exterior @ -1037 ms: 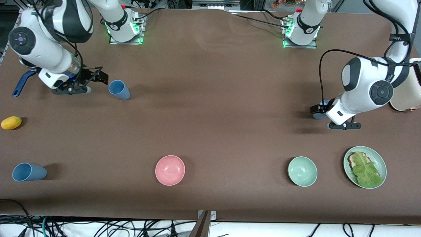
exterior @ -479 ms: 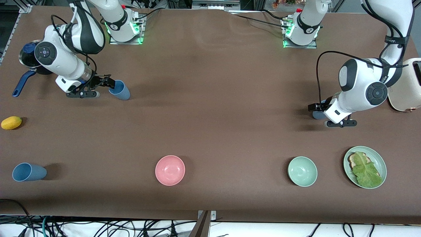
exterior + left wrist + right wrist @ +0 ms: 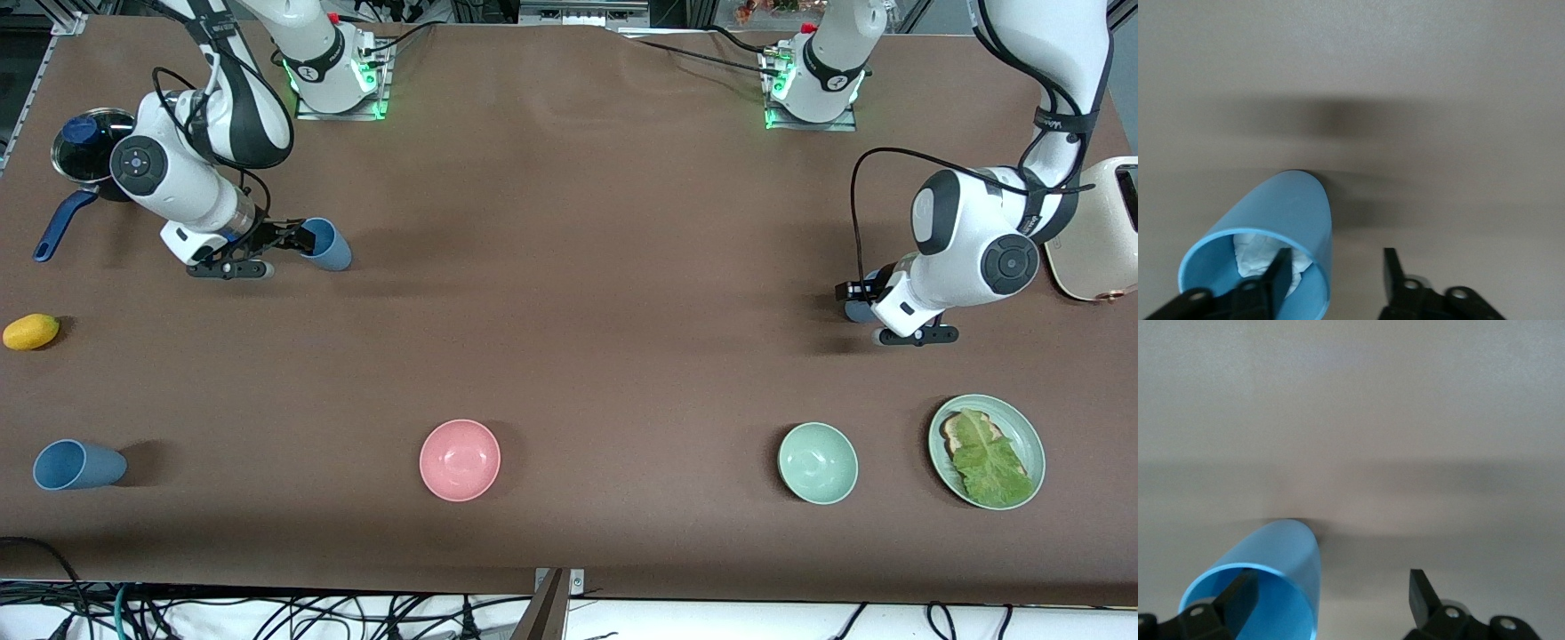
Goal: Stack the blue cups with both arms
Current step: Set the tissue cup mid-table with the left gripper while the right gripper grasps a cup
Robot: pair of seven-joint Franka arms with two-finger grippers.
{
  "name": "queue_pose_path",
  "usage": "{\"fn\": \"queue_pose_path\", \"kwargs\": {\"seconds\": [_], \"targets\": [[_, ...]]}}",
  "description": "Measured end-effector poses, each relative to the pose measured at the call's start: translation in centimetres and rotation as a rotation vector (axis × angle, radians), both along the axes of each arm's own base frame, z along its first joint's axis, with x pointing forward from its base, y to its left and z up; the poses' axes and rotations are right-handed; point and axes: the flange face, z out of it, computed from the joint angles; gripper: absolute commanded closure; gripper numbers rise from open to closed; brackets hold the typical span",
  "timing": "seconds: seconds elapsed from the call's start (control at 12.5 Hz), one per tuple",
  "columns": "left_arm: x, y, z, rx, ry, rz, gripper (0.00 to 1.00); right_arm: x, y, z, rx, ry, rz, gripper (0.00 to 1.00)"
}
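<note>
Next, my right gripper takes hold of this cup by its open rim (image 3: 310,239) (image 3: 1281,573) to stack it with the other blue cups.
Three blue cups stand upright. One cup (image 3: 327,246) stands near the right arm's base; my right gripper (image 3: 298,238) is open at its mouth. In the right wrist view one finger (image 3: 1238,593) is inside this cup (image 3: 1278,550) and the other outside. A second cup (image 3: 857,310), mostly hidden, stands at the left arm's end; my left gripper (image 3: 855,292) is open at it. In the left wrist view one finger (image 3: 1278,270) is inside this cup (image 3: 1281,217), which has a whitish patch inside. The third cup (image 3: 76,465) stands alone near the front edge.
A dark pot with a blue handle (image 3: 82,151) and a yellow fruit (image 3: 31,331) are at the right arm's end. A pink bowl (image 3: 460,460), a mint bowl (image 3: 818,462) and a green plate (image 3: 1018,422) with lettuce sit near the front. A cream toaster (image 3: 1093,240) stands by the left arm.
My right gripper has moved to the cup near it and now has a finger in its mouth. My left gripper has shifted slightly farther onto its cup.
</note>
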Motion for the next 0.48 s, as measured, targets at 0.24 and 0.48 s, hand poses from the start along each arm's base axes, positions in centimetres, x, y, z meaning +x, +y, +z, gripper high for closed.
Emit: {"fn": "queue_pose_path", "kwargs": {"seconds": [0.24,0.48], "targets": [[-0.01,0.02,-0.11,0.0,0.002,0.0,1.0,-0.01,-0.01,-0.34,-0.001,0.004,-0.002,0.01],[0.58,0.29,0.78,0.002,-0.001,0.017,1.0,-0.04,-0.01,-0.44,-0.001,0.007,-0.005,0.24]]}}
